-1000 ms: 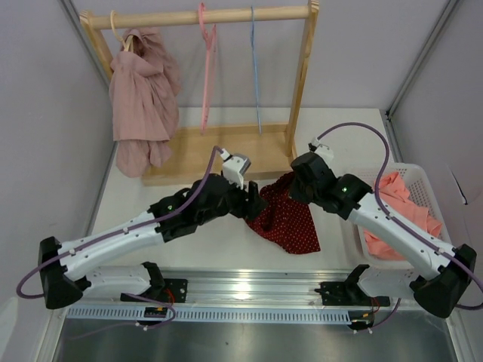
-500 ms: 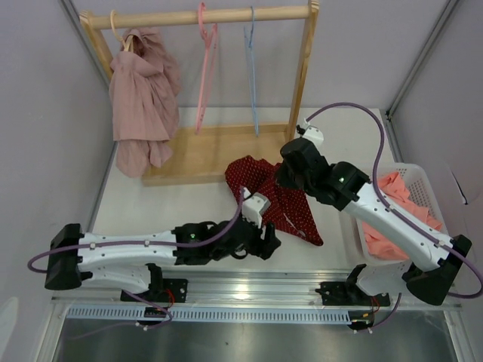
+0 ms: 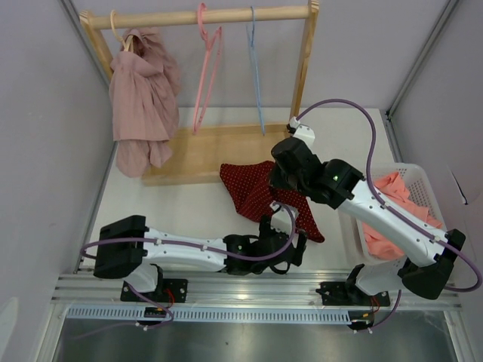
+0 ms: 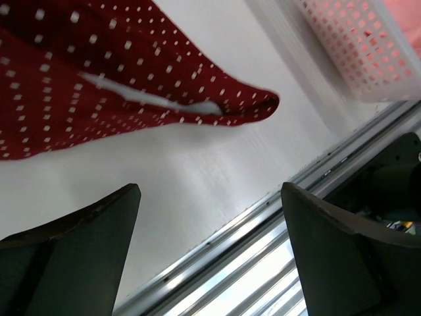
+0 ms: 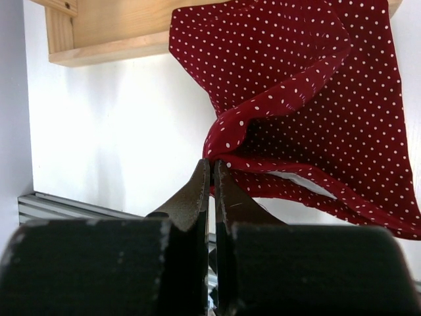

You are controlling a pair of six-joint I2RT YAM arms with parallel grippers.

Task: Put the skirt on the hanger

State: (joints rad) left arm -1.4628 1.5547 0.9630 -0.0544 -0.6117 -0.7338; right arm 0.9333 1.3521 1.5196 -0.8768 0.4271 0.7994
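The skirt needs to be spread for the hanger, so my left gripper should next grip its open edge near the edge's tip, apart from my right gripper's fold.
The red polka-dot skirt lies spread on the table in front of the wooden rack base; it also shows in the right wrist view and in the left wrist view. My right gripper is shut on a fold of the skirt's edge and holds it lifted. In the top view it sits over the skirt's right part. My left gripper is open and empty, low near the table's front edge below the skirt's tip; in the top view it is beside the skirt's lower corner. A pink hanger and a blue hanger hang bare on the rail.
A wooden rack stands at the back with a pink garment on its left hanger. A white basket holding pink cloth stands at the right. The metal rail runs along the table's front edge.
My left arm has let go of the skirt and swung down toward the front edge, open. My right gripper has drawn the skirt back and left toward the rack.
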